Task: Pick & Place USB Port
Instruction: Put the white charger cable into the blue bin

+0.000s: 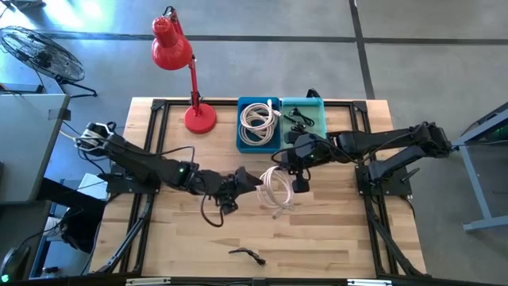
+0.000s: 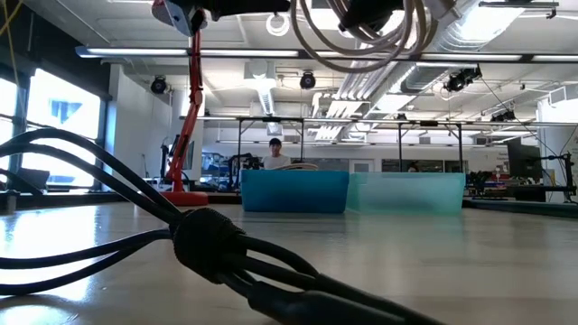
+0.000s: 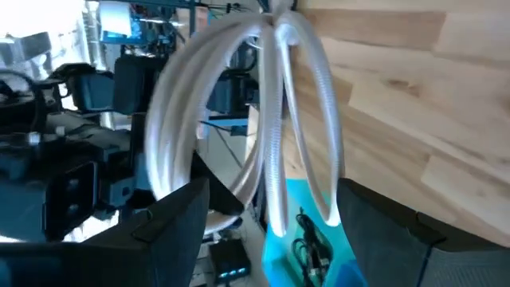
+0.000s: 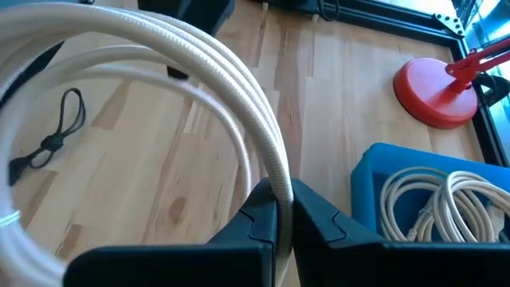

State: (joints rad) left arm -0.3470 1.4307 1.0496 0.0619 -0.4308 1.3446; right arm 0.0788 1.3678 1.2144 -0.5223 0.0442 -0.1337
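My left gripper should next grab the white coil by its looped pieces of cable, to place it with the white cables in the blue bin (image 1: 248, 146).
A coil of white cable (image 1: 276, 189) hangs in the air over the table's middle; the low view shows its loops (image 2: 361, 41) well above the tabletop. My right gripper (image 4: 284, 203) is shut on the coil, and it shows at the coil's right edge in the high view (image 1: 297, 176). My left gripper (image 3: 275, 191) is open. It reaches in from the table's left (image 1: 252, 181), with its fingers on either side of the coil's hanging strands (image 3: 275, 135). I cannot tell whether they touch. My right gripper pinches the coil's bundled strands (image 4: 275, 171) between its two fingers, which lie across the strands. The coil is lifted clear of the table, and its loop (image 4: 159, 48) arches away beyond the fingertips.
At the far edge stand a blue bin (image 1: 259, 144) with white cables and a teal bin (image 1: 317, 111) with black cables. A red desk lamp (image 1: 199, 117) stands to their left. A black cable lies near the table's near edge (image 1: 248, 254).
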